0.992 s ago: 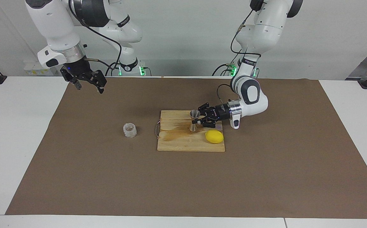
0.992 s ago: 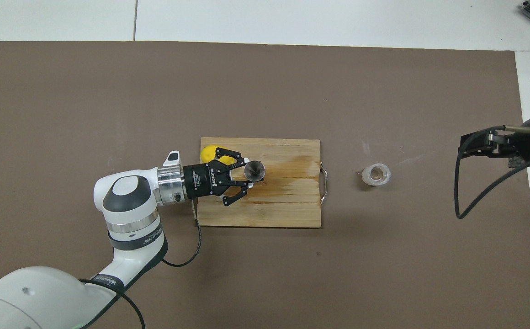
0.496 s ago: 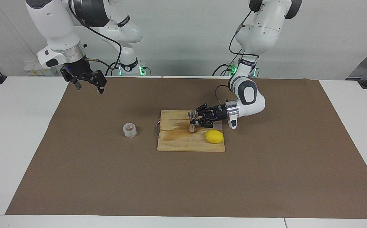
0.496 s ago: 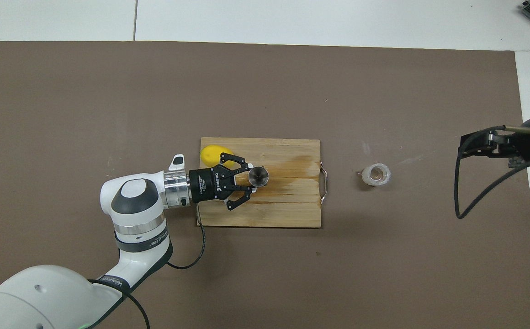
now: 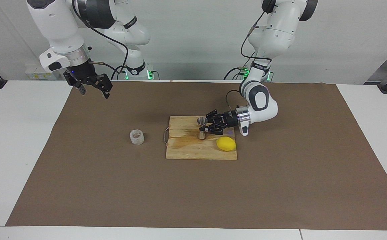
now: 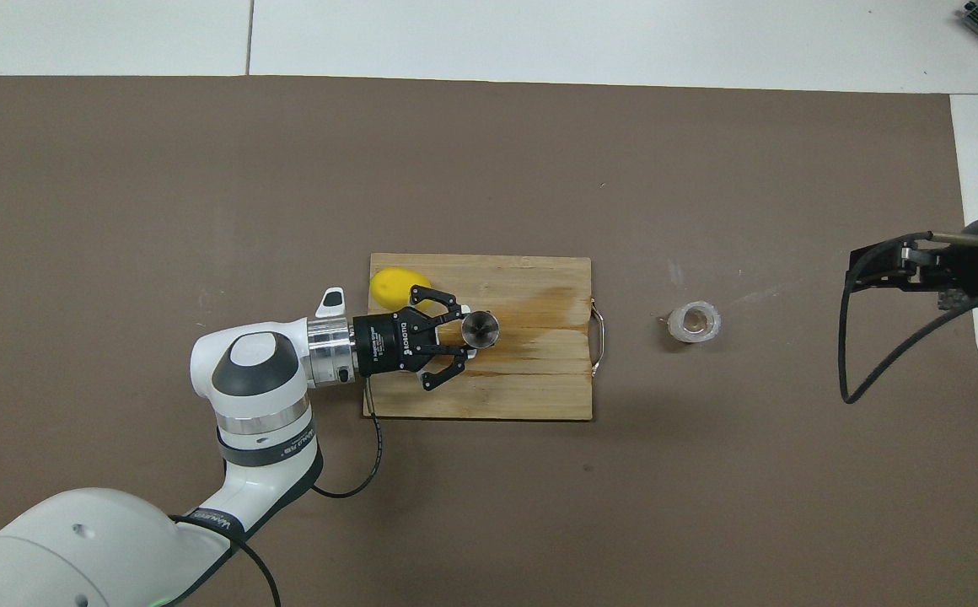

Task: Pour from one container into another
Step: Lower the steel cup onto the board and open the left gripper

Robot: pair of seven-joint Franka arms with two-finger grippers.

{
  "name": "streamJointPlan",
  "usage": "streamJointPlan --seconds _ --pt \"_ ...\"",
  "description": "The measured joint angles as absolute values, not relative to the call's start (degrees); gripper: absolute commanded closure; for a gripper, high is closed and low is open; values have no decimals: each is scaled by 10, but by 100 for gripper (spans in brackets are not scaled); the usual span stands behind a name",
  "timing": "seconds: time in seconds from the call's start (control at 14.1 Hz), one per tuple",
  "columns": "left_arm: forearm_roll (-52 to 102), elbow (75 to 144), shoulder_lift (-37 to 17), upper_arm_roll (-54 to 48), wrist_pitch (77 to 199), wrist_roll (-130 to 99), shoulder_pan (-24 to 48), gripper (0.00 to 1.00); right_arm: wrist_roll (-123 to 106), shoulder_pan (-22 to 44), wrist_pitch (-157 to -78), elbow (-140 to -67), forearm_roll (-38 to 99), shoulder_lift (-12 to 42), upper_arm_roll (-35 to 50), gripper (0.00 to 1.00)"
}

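The grey metal hourglass jigger is upright, low on the wooden cutting board, and would stand, so it is now time for my left gripper to release it.
The grey metal hourglass jigger (image 5: 201, 128) (image 6: 480, 329) stands upright at the middle of the wooden cutting board (image 5: 193, 151) (image 6: 540, 388). My left gripper (image 5: 206, 128) (image 6: 465, 330) lies level and is shut on its narrow waist. Whether the jigger's base rests on the board I cannot tell. The small translucent crinkled cup (image 5: 136, 137) (image 6: 694, 322) sits on the brown mat beside the board, toward the right arm's end. My right gripper (image 5: 94, 92) (image 6: 860, 271) hangs open and empty in the air over the mat's edge at that end, where the arm waits.
A yellow lemon (image 5: 226, 143) (image 6: 396, 285) lies on the board's corner, farther from the robots than my left gripper and close to it. The board has a wire handle (image 5: 165, 136) on the side toward the cup. A brown mat (image 5: 193, 193) covers the white table.
My left gripper has carried the jigger a little toward the cup and slightly nearer to the robots, the forearm swinging with it. The right arm, cup and lemon have not moved.
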State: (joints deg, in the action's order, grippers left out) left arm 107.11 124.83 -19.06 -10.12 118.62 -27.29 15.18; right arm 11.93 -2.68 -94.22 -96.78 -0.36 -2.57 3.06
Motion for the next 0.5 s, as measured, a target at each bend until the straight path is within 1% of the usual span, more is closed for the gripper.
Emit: streamJointPlan --seconds 0.14,0.28,0.35,0.43,0.5 --pt "1071 1248 -192 -101 1187 -273 153 66 119 -27 -942 -968 -4 -26 31 0" --pt "1071 1248 -194 -101 1187 -273 153 61 119 -27 -942 -968 -4 -26 31 0" --pt "1071 1248 -195 -101 1187 -273 153 55 119 -27 -942 -968 -4 -26 31 0" --pt "1071 1248 -195 -101 1187 -273 153 52 119 -27 -942 -968 -4 -26 31 0" --pt "1071 1248 -195 -101 1187 -272 153 47 119 -27 -942 -968 -4 -26 31 0"
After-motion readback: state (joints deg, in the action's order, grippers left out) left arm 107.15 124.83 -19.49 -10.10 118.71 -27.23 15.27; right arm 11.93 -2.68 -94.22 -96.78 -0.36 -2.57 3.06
